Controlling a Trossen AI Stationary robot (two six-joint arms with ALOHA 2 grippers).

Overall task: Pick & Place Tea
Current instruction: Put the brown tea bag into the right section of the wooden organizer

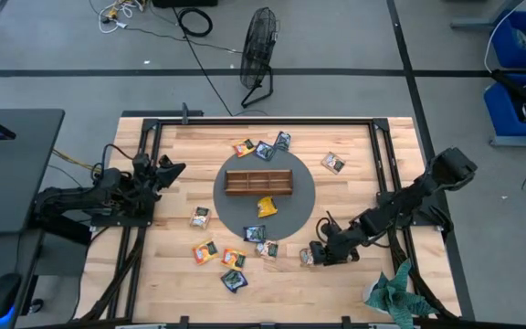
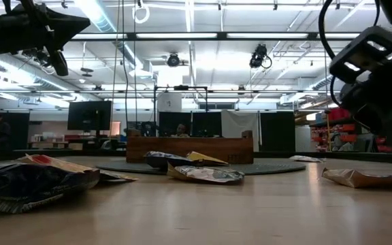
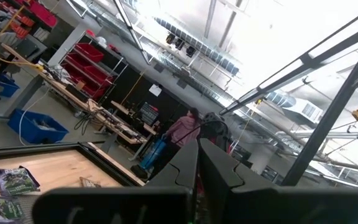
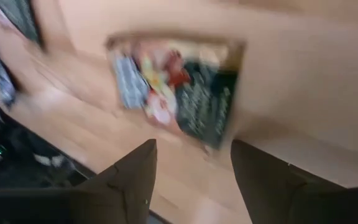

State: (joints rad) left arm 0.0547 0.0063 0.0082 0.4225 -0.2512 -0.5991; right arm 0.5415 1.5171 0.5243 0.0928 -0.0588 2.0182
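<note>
The robot's right gripper needs to grab the tea sachet by its dark-panelled edge (image 1: 307,257) next, and then it can stand the sachet in the wooden tray (image 1: 258,182).
Several small tea sachets lie flat around a grey round mat (image 1: 236,217). A brown wooden tray (image 1: 258,182) stands on the mat, with a yellow sachet (image 1: 266,206) in front of it. My right gripper (image 1: 316,253) is open near the table's front, right of the mat. It slants down over a dark and red sachet (image 4: 176,93), which lies flat on the wood (image 1: 306,257). The fingers (image 4: 135,180) stand short of the sachet, clear of it. My left gripper (image 1: 173,168) is shut and empty, held up at the table's left edge (image 3: 197,168).
More sachets lie at the front left (image 1: 217,256) and behind the tray (image 1: 263,148); one lies at the far right (image 1: 333,162). A teal cloth (image 1: 393,291) sits at the front right corner. Black frame rails (image 1: 379,155) run along the table's sides.
</note>
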